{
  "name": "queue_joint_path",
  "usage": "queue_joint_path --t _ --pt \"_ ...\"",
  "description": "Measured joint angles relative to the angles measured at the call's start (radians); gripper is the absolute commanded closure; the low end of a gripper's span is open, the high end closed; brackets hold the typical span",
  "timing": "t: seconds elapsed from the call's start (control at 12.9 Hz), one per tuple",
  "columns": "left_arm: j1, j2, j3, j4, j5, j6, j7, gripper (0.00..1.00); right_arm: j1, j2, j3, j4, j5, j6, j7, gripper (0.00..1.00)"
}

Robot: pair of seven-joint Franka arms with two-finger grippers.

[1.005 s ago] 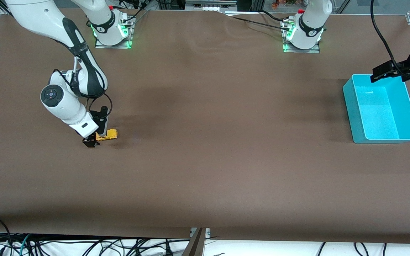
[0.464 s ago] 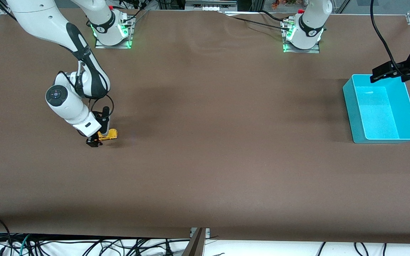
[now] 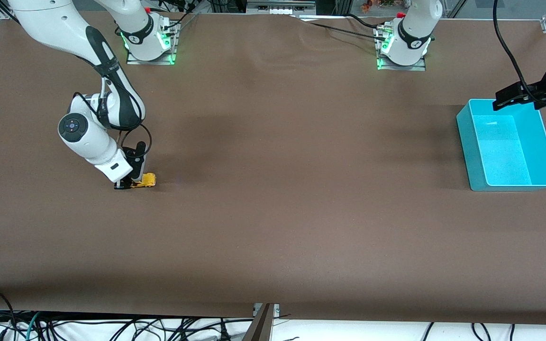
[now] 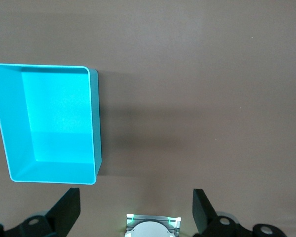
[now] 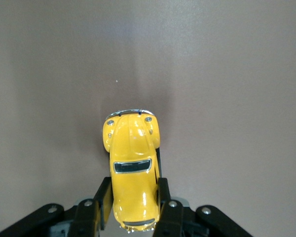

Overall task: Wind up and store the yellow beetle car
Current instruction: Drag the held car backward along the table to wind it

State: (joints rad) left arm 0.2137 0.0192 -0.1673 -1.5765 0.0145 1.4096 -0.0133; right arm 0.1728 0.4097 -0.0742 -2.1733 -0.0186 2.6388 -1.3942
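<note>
I need to keep holding the car with my right gripper and move it back to the bare tabletop behind it before I release it, because the yellow beetle car is still short of that spot.
The yellow beetle car is at table level toward the right arm's end of the table. My right gripper is shut on its rear half. In the right wrist view the car sits between the two black fingers, nose pointing away from the gripper. My left gripper waits open and empty over the teal bin's edge that lies toward the robots' bases. In the left wrist view the gripper is spread wide and the bin is empty.
The brown table cloth is bare between the car and the bin. Both arm bases stand along the edge farthest from the front camera. Cables hang below the edge nearest that camera.
My right gripper has shifted slightly and come lower and closed from wide open onto the car, which stays on the table. The left arm and the bin have not moved.
</note>
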Motion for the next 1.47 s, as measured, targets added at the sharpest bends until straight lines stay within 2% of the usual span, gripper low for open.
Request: queue_joint_path --t 0.54,1.08,1.47 --pt "0.0 0.0 0.0 0.0 0.0 0.0 0.0 0.0 -0.004 0.005 0.001 -0.001 0.0 -0.013 0.012 0.95" --pt "0.0 0.0 0.0 0.0 0.0 0.0 0.0 0.0 -0.226 0.013 -0.011 -0.002 0.0 0.027 -0.213 0.95" --pt "0.0 0.0 0.0 0.0 0.0 0.0 0.0 0.0 -0.281 0.017 -0.011 -0.002 0.0 0.052 -0.282 0.93"
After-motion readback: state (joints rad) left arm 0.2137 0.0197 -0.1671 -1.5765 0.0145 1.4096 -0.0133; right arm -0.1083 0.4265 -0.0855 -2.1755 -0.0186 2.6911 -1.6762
